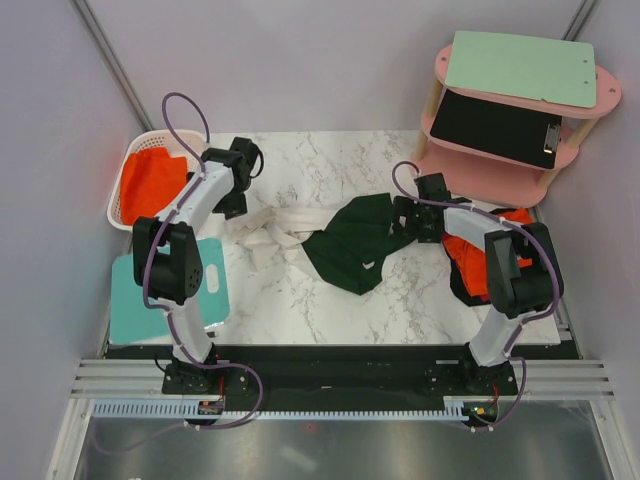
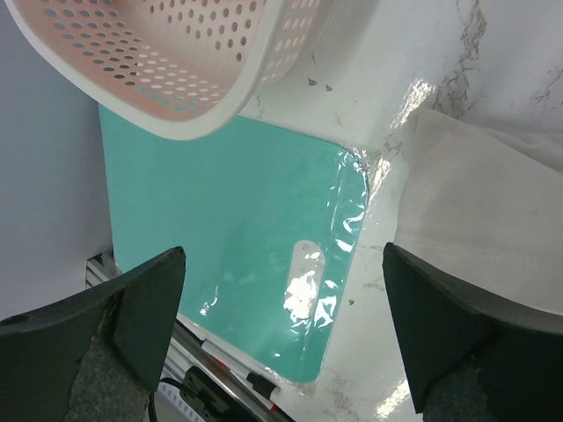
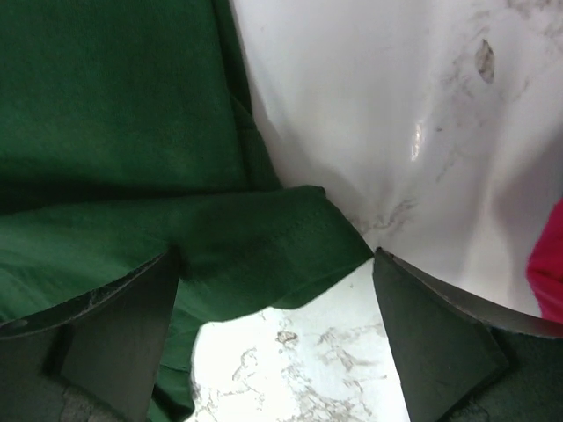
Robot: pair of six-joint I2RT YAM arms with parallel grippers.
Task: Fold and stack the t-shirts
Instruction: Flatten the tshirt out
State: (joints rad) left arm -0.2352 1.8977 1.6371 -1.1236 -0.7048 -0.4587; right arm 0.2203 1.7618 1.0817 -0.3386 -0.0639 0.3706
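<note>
The right gripper picks up the green t-shirt by the flap at its outer edge (image 1: 401,240) (image 3: 292,252) next, to spread the t-shirt flat for folding.
A dark green t-shirt (image 1: 352,243) lies crumpled in the middle of the marble table. Its cream-white part (image 1: 278,232) lies bunched just left of the green. My left gripper (image 1: 232,208) hangs open and empty at the white part's left end; the left wrist view shows the shirt's edge (image 2: 479,211) by the right finger, nothing between the jaws (image 2: 283,338). My right gripper (image 1: 403,222) is open over the green shirt's right edge; in the right wrist view a green flap (image 3: 255,251) lies between the fingers, jaws (image 3: 274,334) apart.
A white perforated basket (image 1: 128,168) with orange cloth stands back left. A teal cutting board (image 1: 150,300) lies front left, also under my left gripper (image 2: 220,220). A pink three-tier shelf (image 1: 515,110) stands back right. Orange cloth in a black bin (image 1: 475,262) sits right.
</note>
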